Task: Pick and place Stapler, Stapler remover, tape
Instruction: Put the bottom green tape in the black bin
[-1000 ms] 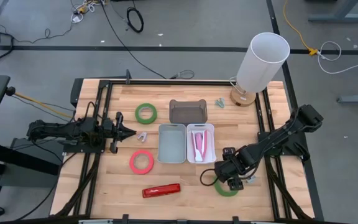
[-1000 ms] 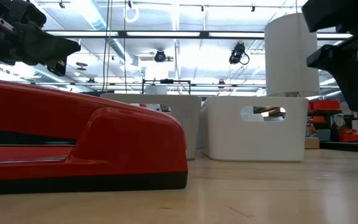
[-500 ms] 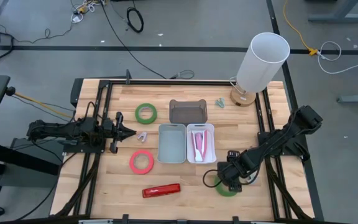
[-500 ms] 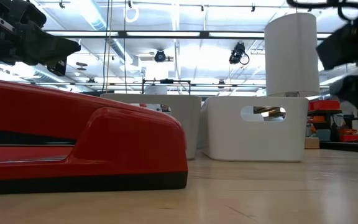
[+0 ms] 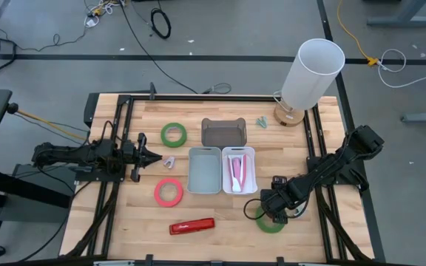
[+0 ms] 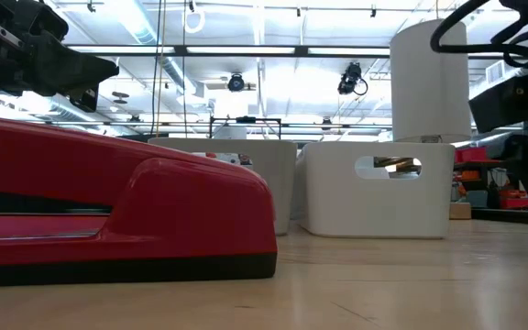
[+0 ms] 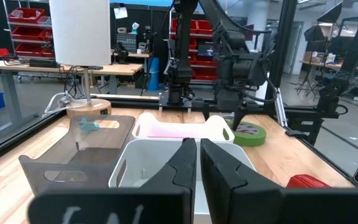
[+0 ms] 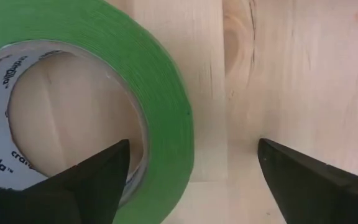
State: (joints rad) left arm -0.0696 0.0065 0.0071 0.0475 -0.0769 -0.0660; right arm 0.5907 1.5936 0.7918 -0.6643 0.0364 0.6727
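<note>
The green tape roll has to go in the dark grey bin (image 5: 224, 134), so next my right gripper needs to grab the roll by its ring side (image 5: 272, 227).
My right gripper (image 5: 267, 212) is open, pointing down over a green tape roll (image 5: 271, 222) that lies flat near the table's front right. In the right wrist view (image 8: 192, 149) one finger stands over the roll's hole and the other outside its wall (image 8: 166, 112); I cannot see any touch. A red stapler (image 5: 192, 225) lies flat near the front edge. A small stapler remover (image 5: 169, 161) lies just in front of my left gripper (image 5: 156, 155), which is shut and empty at the left.
Three bins stand mid-table: dark grey (image 5: 223, 133), pale grey (image 5: 204, 170), and white (image 5: 239, 170) holding a pink item. A second green roll (image 5: 174, 134) and a red roll (image 5: 168, 192) lie left of them. A white lamp (image 5: 310, 72) stands at the far right.
My right gripper has shifted a little toward the table's right edge, over the green tape roll, and has come down toward it. Its fingers stay open.
</note>
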